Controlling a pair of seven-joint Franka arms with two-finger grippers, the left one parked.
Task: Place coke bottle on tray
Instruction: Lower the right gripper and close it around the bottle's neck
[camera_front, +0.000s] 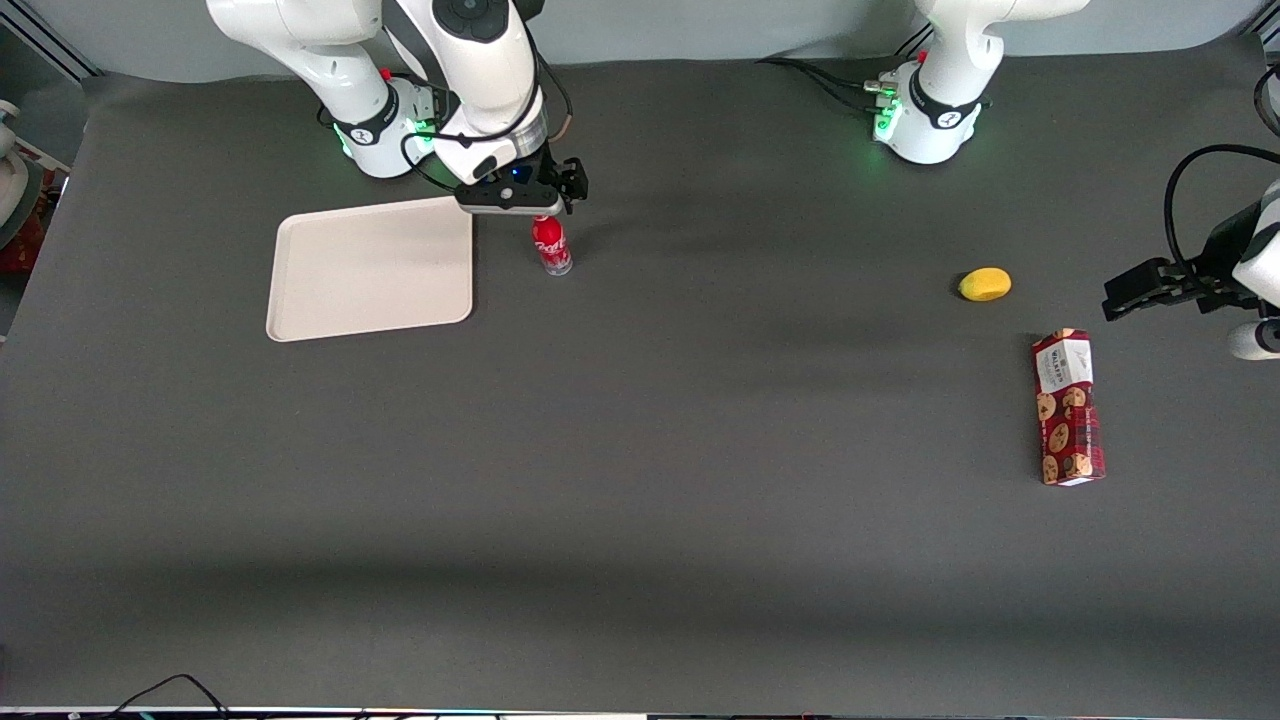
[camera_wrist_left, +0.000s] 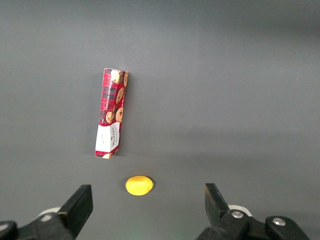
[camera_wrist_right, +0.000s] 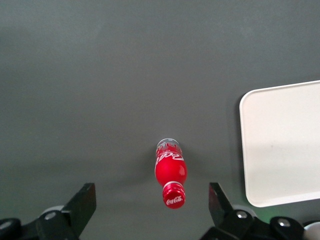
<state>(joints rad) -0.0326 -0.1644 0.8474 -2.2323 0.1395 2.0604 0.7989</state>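
Observation:
To set the coke bottle on the tray (camera_front: 372, 267), my right gripper next needs to grab the bottle by its end with the cap (camera_front: 546, 227).
The coke bottle (camera_front: 551, 246) stands upright on the dark table, a small slim red bottle with a red cap and clear base. It also shows in the right wrist view (camera_wrist_right: 171, 172), cap toward the camera. The beige tray (camera_front: 372, 267) lies flat beside the bottle, toward the working arm's end; its rounded corner shows in the right wrist view (camera_wrist_right: 282, 145). My right gripper (camera_front: 540, 207) hangs directly above the bottle's cap, open and empty. In the right wrist view the gripper (camera_wrist_right: 152, 205) has its two fingers spread wide either side of the cap, not touching it.
A yellow lemon-like fruit (camera_front: 985, 284) and a red cookie box (camera_front: 1068, 407) lie toward the parked arm's end of the table; both also show in the left wrist view, fruit (camera_wrist_left: 139, 185) and box (camera_wrist_left: 112, 113). The working arm's base (camera_front: 385, 130) stands above the tray.

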